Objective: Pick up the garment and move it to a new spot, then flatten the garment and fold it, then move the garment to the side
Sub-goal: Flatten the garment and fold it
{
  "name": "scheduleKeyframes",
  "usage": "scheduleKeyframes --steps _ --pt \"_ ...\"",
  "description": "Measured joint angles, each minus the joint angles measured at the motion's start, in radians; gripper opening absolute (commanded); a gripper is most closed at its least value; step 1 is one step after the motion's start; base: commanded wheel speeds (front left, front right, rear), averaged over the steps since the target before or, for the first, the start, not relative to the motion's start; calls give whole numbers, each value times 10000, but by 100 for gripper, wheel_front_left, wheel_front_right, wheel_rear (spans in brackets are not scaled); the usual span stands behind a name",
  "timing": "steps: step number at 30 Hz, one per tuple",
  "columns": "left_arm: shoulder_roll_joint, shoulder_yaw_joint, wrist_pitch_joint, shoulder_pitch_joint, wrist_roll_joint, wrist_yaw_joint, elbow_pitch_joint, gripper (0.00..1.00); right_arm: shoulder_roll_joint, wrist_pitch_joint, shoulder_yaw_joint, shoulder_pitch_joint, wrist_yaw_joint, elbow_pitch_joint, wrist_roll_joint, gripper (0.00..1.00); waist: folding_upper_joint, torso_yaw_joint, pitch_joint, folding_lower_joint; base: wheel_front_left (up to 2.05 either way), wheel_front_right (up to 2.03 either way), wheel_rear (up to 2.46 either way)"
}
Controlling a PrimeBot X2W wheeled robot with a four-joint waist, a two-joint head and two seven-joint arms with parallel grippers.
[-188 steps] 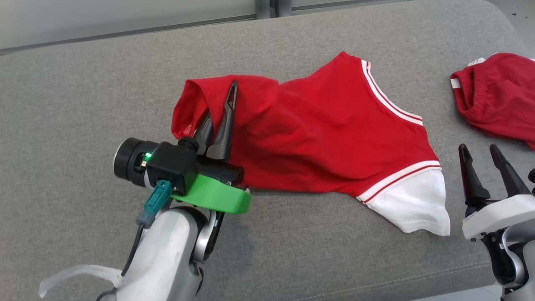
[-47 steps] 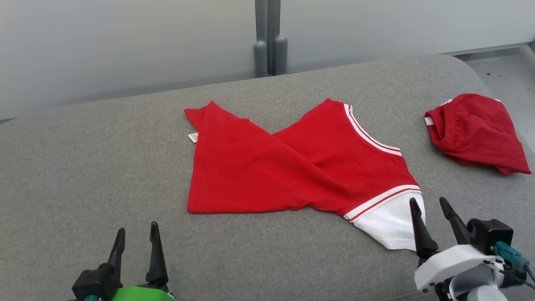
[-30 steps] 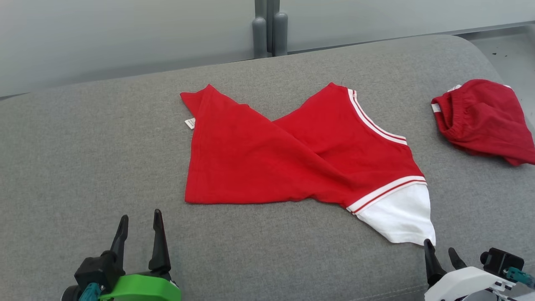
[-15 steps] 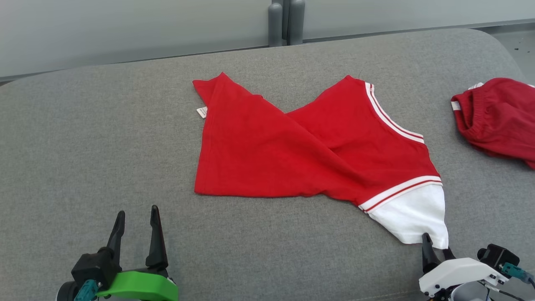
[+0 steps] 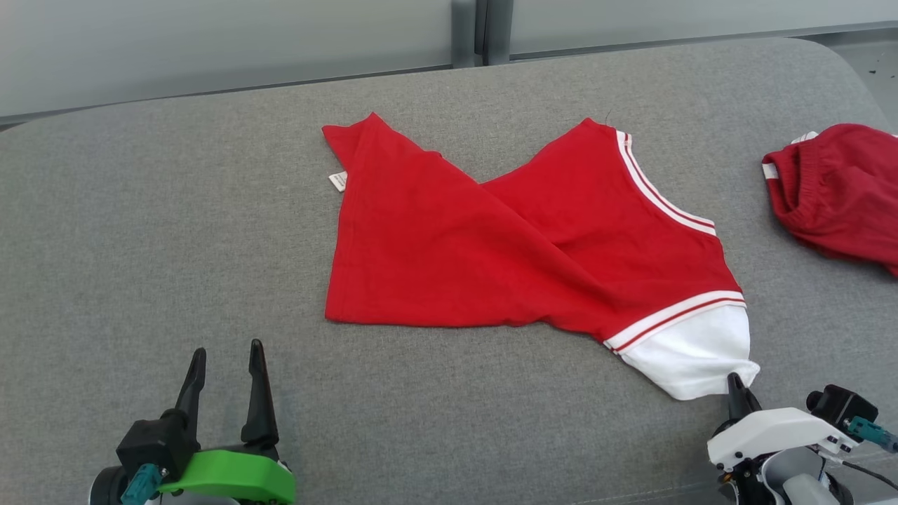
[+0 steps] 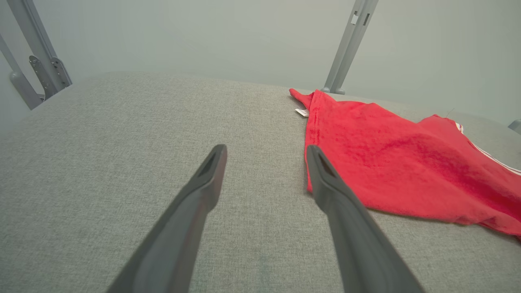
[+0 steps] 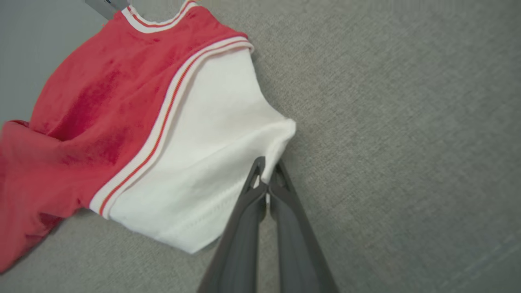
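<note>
My left gripper will next pinch the shirt by its red bottom corner, which is a loose hem end at the cushion. The shirt's middle lies flat and twisted.
The garment is a red shirt with white-striped trim and a white sleeve, lying twisted on the grey cushion. My right gripper sits at the sleeve's near corner, shut on the white sleeve edge; in the right wrist view its fingers pinch the sleeve hem. Low on the left, my left gripper hovers open above bare cushion, short of the shirt's near left corner. In the left wrist view its fingers stand wide apart with nothing between them.
A second red garment with an elastic band lies bunched at the cushion's right end. A pale wall with a grey post runs behind the cushion. The cushion's front edge lies just below both grippers.
The right gripper has reached the white sleeve's corner and shut on it, lifting that corner slightly. The head camera has shifted a little. The left gripper has opened and moved away from the shirt.
</note>
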Motion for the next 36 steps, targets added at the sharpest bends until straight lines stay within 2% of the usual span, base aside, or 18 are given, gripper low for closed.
scheduleKeyframes --steps 4,9,14,20,28,36 --pt "-10 -35 -2 -2 -105 10 44 100 -247 -98 357 76 -2 -602 155 0 -1 -59 -37 0 0 0 0" --pt "-100 -142 4 -3 -385 -132 178 100 -571 -159 1122 465 -2 -2033 330 0 -1 -217 -90 0 0 0 0" --pt "-282 -418 290 -73 -890 -499 702 100 -903 -167 1202 797 0 -3260 410 0 -1 -400 -161 0 0 0 0" --pt "-393 -903 905 -552 -1302 -913 1705 100 -1039 -65 1126 1058 -2 -3917 299 0 -1 -527 -256 0 0 0 0" --pt "-573 -1294 1703 -2163 -2623 -1241 4092 100 -871 238 922 1192 0 -4236 -46 0 -1 -562 -331 0 0 0 0" --pt "-587 -1657 1524 -3823 -3670 -1187 6364 100 -736 454 947 1084 -2 -4493 -228 0 0 -757 -127 0 0 0 0"
